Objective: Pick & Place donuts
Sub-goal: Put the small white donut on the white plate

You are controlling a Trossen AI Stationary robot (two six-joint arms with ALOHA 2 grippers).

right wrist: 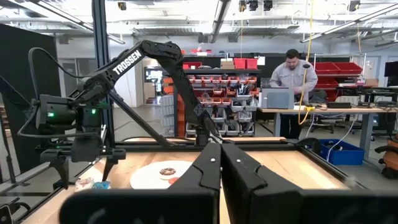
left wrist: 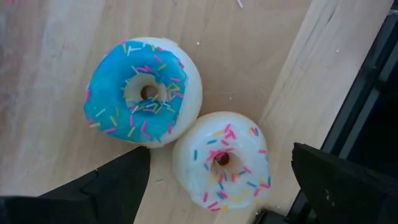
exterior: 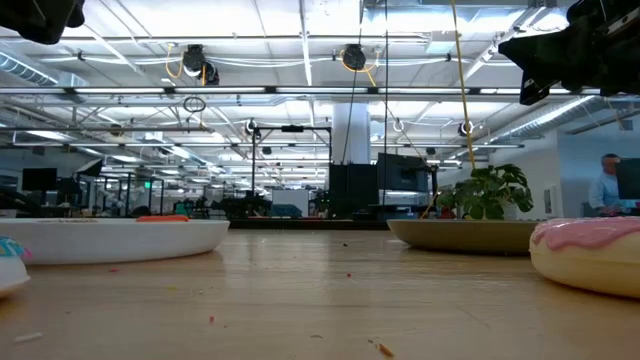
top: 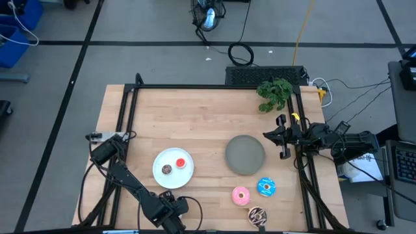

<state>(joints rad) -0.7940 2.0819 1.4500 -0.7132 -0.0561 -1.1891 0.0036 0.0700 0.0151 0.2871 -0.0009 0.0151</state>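
Observation:
My left gripper closes on the whitish donut next, since in the left wrist view its fingers reach down on either side of the donut.
In the left wrist view a tiny blue-iced donut (left wrist: 143, 93) and a tiny whitish donut (left wrist: 221, 163) lie side by side on the wood near the table's near edge. My left gripper (left wrist: 221, 186) is open above them, its fingers standing on either side of the whitish donut without touching it. In the high view this gripper (top: 170, 209) hides both. A tiny brown donut (top: 167, 169) and a red one (top: 181, 163) lie on the white plate (top: 162, 159). The pink (top: 241, 195), blue (top: 265, 187) and dark brown (top: 257, 216) donuts lie on the table. My right gripper (right wrist: 221, 168) is shut and waits at the right edge (top: 283, 136).
The grey plate (top: 245, 155) sits right of the white plate. A green plant (top: 274, 94) stands at the far right corner. A dark frame rail (left wrist: 367, 106) runs close beside the whitish donut. A person stands in the room beyond the table (right wrist: 292, 74).

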